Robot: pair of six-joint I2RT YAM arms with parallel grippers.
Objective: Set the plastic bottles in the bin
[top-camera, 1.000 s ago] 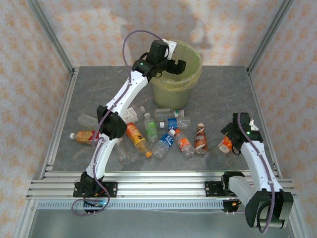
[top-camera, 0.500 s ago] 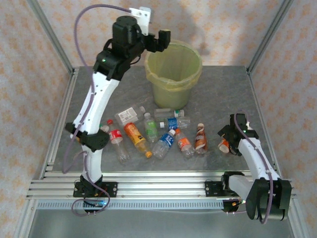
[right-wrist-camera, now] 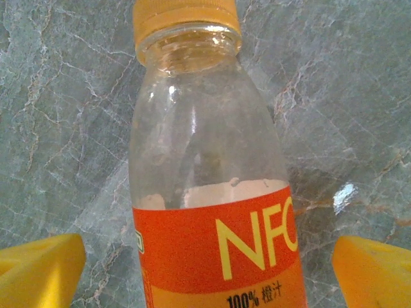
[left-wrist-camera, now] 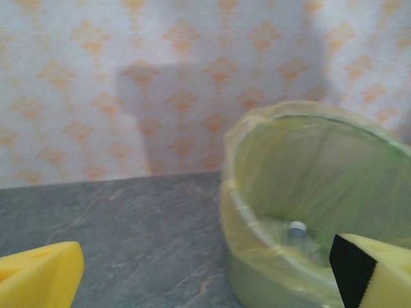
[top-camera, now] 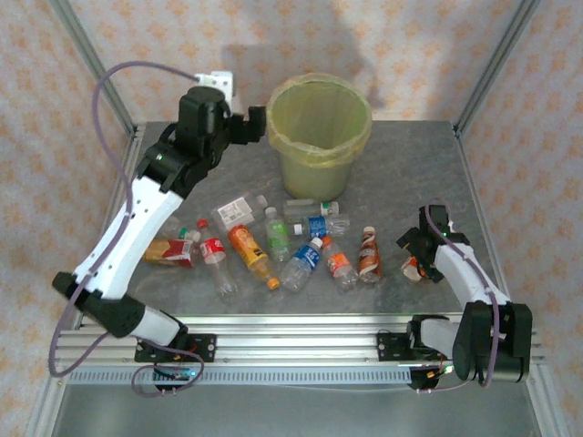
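The fingers of my right gripper are above the orange-label bottle's (top-camera: 414,269) (right-wrist-camera: 218,247) sides, with wide gaps, so it isn't time to close yet. My right gripper should go lower first, then close on the bottle.
The bin (top-camera: 321,159), lined with a yellow-green bag, stands at the back centre of the table. In the left wrist view the bin (left-wrist-camera: 257,256) holds one clear bottle with a pale cap (left-wrist-camera: 297,231). My left gripper (top-camera: 253,126) hovers open just left of the bin's rim, with nothing between its fingers (left-wrist-camera: 40,277). Several plastic bottles lie mid-table, among them a red-label one (top-camera: 211,250) and a blue-label one (top-camera: 305,259). My right gripper (top-camera: 412,248) stands open over an orange-label, orange-capped bottle (right-wrist-camera: 215,192) at the right, which lies on the table between its yellow fingers (right-wrist-camera: 376,273).
A metal frame post (top-camera: 91,68) rises at the back left and another (top-camera: 492,68) at the back right, with patterned walls behind. The aluminium rail (top-camera: 291,341) runs along the near edge. Bare grey tabletop (top-camera: 410,173) lies right of the bin.
My left arm has swung away from above the bin, leftward and higher, its gripper now beside the rim. The right gripper has edged closer over the orange-label bottle.
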